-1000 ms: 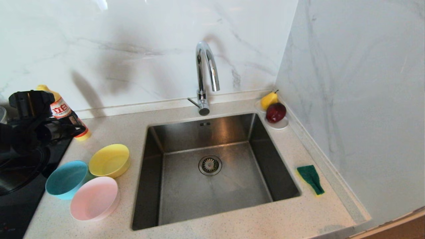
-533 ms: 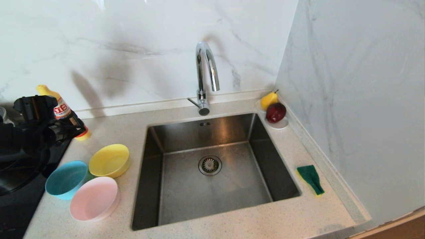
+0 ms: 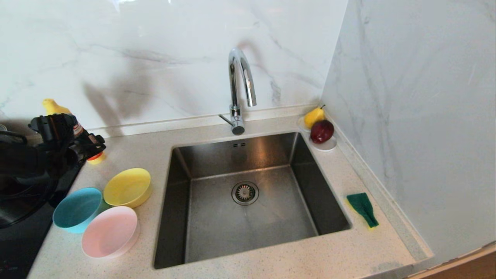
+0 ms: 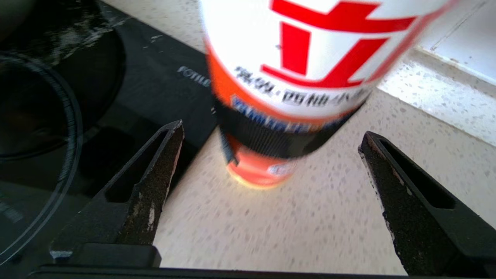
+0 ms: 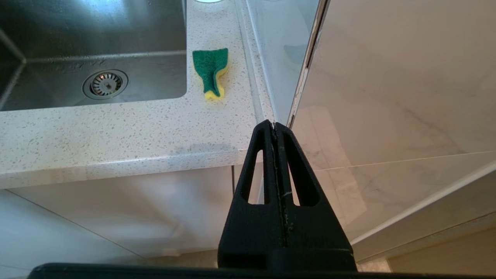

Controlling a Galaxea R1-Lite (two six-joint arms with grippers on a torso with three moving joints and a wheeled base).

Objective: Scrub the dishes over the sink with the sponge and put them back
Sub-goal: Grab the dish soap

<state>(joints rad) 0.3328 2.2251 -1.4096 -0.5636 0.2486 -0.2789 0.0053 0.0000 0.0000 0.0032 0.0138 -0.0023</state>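
I will next grab the detergent bottle by its black band (image 4: 283, 135) with my left gripper. Then I can get detergent onto the sponge to scrub the dishes.
Three bowls stand on the counter left of the sink (image 3: 271, 221): yellow (image 3: 128, 187), teal (image 3: 77, 209) and pink (image 3: 110, 231). The green-faced sponge (image 3: 362, 209) lies on the counter right of the sink and also shows in the right wrist view (image 5: 211, 71). My left gripper (image 3: 91, 146) hovers behind the bowls, over the edge of the cooktop. Its jaws (image 4: 272, 130) stand wide open and hold nothing, with a detergent bottle (image 4: 294, 69) close in front of them. My right gripper (image 5: 273, 124) is shut and empty, parked in front of the counter's edge.
An arched faucet (image 3: 240, 85) rises behind the sink. A white saucer with fruit (image 3: 327, 145) sits at the back right corner. A black cooktop (image 3: 23, 232) lies left of the bowls. A marble wall (image 3: 407, 116) closes off the right side.
My left gripper has moved right and down toward the detergent bottle, and its jaws have spread wider. Bowls, sponge and right arm have not moved.
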